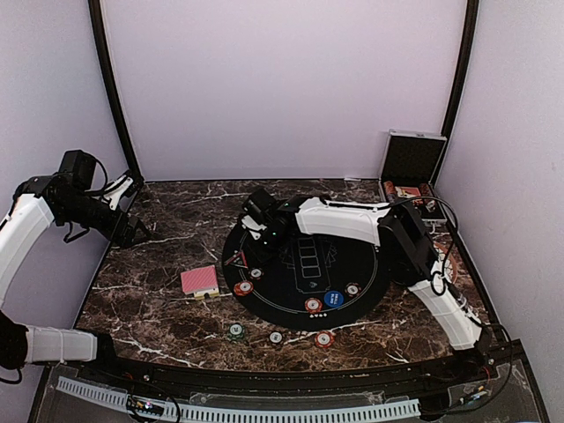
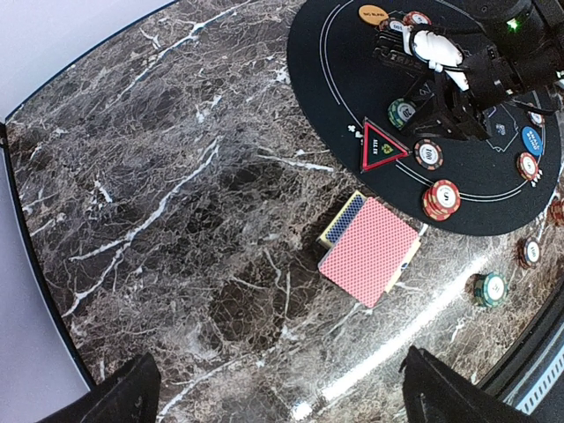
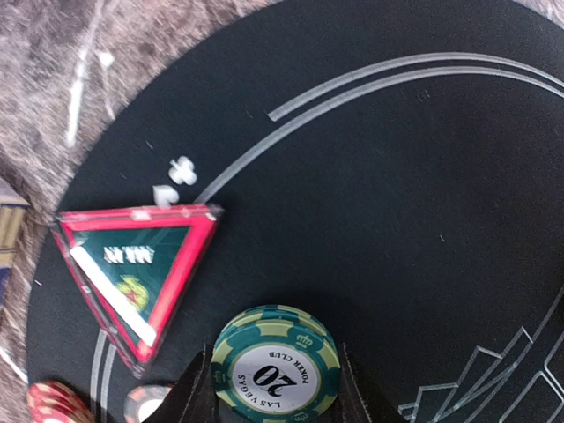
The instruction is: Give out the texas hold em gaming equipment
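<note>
The green chips [image 3: 276,368] hang low over flat, bare mat beside the red triangular marker and would stay there, so my right gripper should open its fingers.
My right gripper [image 3: 276,392] is shut on a small stack of green striped poker chips [image 3: 276,368] marked 20, low over the round black mat [image 3: 370,176], right of a red triangular marker [image 3: 132,264]. From above, this gripper [image 1: 264,231] is at the mat's far left. My left gripper [image 2: 282,405] is open and empty, high over bare marble at the far left [image 1: 137,233]. A red-backed card deck [image 2: 368,249] lies left of the mat. A red chip stack [image 2: 441,199], a blue button [image 1: 332,299] and an orange disc [image 2: 373,13] lie on the mat.
Loose chips lie off the mat near the front: a green one [image 1: 235,330], a dark one [image 1: 276,337] and a red one [image 1: 324,338]. A silver-edged black case [image 1: 412,167] stands open at the back right. Walls close in the dark marble table [image 1: 159,308].
</note>
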`<state>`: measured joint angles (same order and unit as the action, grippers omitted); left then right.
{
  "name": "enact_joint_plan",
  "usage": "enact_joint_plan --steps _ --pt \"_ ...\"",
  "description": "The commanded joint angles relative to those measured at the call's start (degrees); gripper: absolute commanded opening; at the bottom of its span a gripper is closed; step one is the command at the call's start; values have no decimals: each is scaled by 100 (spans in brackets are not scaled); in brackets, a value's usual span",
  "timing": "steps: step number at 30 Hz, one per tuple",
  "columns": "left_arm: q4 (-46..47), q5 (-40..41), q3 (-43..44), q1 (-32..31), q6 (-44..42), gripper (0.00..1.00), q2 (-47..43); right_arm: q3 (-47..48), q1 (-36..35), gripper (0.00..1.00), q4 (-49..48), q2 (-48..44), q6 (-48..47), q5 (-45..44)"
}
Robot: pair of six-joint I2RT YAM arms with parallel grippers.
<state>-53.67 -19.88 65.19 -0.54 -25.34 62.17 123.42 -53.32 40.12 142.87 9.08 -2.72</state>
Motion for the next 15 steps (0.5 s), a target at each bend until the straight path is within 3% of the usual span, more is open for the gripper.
enact_joint_plan --steps 1,9,15 --pt "-13 -12 -76 -17 -56 99 -80 227 41 19 -137 198 102 126" --pt "-62 18 -26 -17 -51 99 -92 336 41 55 4 141 72 222" --pt "-90 11 13 -17 -28 99 -109 299 24 58 45 -380 33 85"
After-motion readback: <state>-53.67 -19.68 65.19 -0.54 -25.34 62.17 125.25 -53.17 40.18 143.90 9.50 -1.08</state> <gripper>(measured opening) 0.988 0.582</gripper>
